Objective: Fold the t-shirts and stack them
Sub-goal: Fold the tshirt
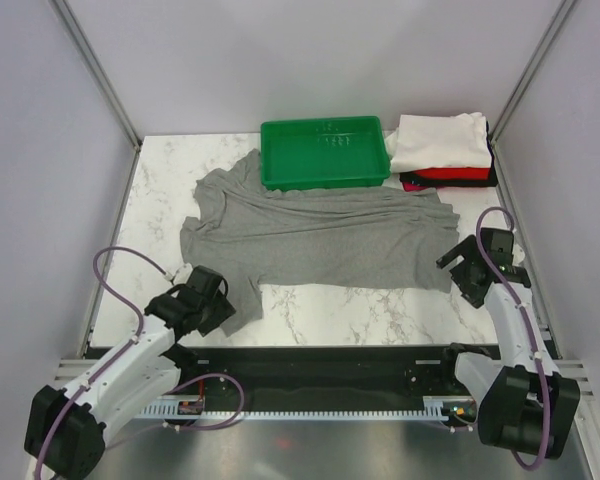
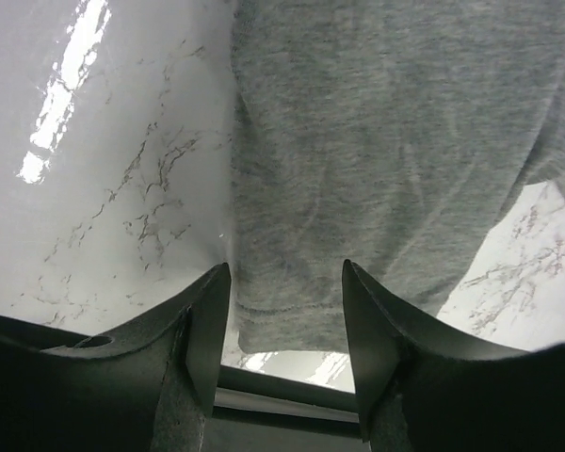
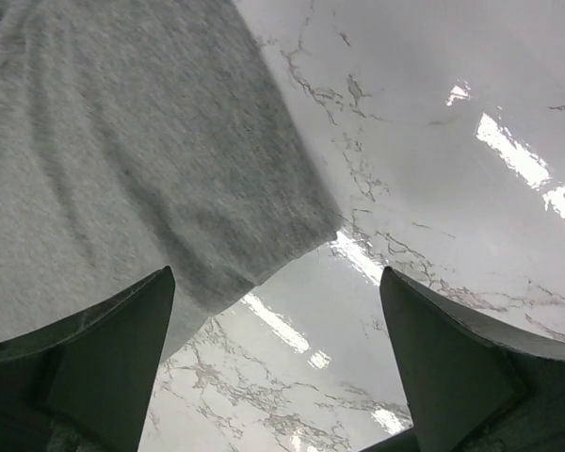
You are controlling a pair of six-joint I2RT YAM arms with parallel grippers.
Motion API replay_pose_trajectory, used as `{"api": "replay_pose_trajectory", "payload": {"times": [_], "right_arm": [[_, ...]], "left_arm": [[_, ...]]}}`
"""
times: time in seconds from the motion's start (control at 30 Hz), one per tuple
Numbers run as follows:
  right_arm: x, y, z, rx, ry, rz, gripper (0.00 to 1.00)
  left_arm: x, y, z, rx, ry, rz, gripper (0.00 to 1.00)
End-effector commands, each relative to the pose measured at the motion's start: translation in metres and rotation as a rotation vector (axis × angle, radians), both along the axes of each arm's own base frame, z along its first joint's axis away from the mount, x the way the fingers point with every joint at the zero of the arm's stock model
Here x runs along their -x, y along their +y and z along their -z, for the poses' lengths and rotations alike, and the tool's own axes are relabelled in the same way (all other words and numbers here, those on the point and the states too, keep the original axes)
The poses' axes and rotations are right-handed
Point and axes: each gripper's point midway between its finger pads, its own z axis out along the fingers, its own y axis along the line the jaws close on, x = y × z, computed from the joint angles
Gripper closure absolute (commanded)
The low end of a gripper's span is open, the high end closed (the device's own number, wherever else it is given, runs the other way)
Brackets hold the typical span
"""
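My right gripper grabs the grey t-shirt's near outer corner (image 1: pixel 446 287) (image 3: pixel 322 230) next, opposite my left gripper, to fold the t-shirt's near side over.
A large heather-grey t-shirt (image 1: pixel 320 235) lies spread flat across the marble table. At the back right sits a folded stack with a white shirt (image 1: pixel 438 140) on top, then red (image 1: pixel 450 173) and black (image 1: pixel 483 180). My left gripper (image 1: pixel 220 300) is at the grey shirt's near-left corner. In the left wrist view it (image 2: pixel 286 267) is open, with the grey hem (image 2: pixel 282 320) lying between the fingers, which stand apart from the cloth. My right gripper (image 1: pixel 460 263) hovers by the shirt's near-right corner. It (image 3: pixel 277 273) is wide open over bare marble, with the cloth corner (image 3: pixel 292 235) just ahead.
A green plastic tray (image 1: pixel 325 152) stands at the back centre, its near side overlapping the grey shirt's far edge. Grey walls enclose the table on three sides. The black rail (image 1: pixel 320 365) runs along the near edge, by the left gripper.
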Motion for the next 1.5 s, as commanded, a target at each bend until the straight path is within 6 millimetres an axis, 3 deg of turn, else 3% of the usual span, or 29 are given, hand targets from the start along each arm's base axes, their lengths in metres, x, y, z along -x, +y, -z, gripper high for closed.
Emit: {"api": "replay_pose_trajectory", "payload": {"times": [0.0,0.07,0.2,0.5,0.63,0.77,1.0,1.17,1.33,1.43,1.47], "right_arm": [[0.001,-0.003,0.008,-0.016,-0.023,0.05,0.02],[0.006,-0.008,0.016,-0.014,-0.014,0.081,0.02],[0.02,-0.012,0.036,-0.03,-0.018,0.144,0.09],[0.007,-0.004,0.062,-0.096,-0.032,0.112,0.32],[0.003,-0.002,0.065,-0.11,-0.036,0.102,0.36],[-0.001,0.003,0.067,-0.138,-0.056,0.085,0.54],[0.007,0.006,0.069,-0.137,-0.047,0.081,0.68],[0.005,0.006,0.065,-0.137,-0.058,0.071,0.99],[0.0,0.006,0.052,-0.125,-0.08,0.041,1.0],[0.003,0.004,0.04,-0.11,-0.06,0.03,1.0],[-0.002,0.002,0.028,-0.095,-0.081,0.02,1.0]], "left_arm": [[-0.016,-0.006,0.003,0.035,-0.064,-0.048,0.42],[-0.022,-0.008,0.003,0.042,-0.093,-0.042,0.47],[-0.029,-0.004,0.0,0.015,-0.138,-0.025,0.65],[-0.039,-0.001,-0.01,0.015,-0.241,-0.028,0.85],[-0.042,-0.002,-0.014,0.016,-0.256,-0.019,0.85],[-0.047,-0.003,-0.022,0.018,-0.277,-0.023,0.85],[-0.049,-0.004,-0.027,0.023,-0.292,-0.02,0.86],[-0.051,-0.003,-0.035,0.026,-0.316,-0.018,0.87],[-0.052,0.0,-0.053,0.02,-0.354,-0.021,0.89],[-0.053,0.006,-0.082,0.007,-0.405,-0.023,0.89],[-0.052,0.008,-0.09,0.006,-0.421,-0.025,0.89]]}}
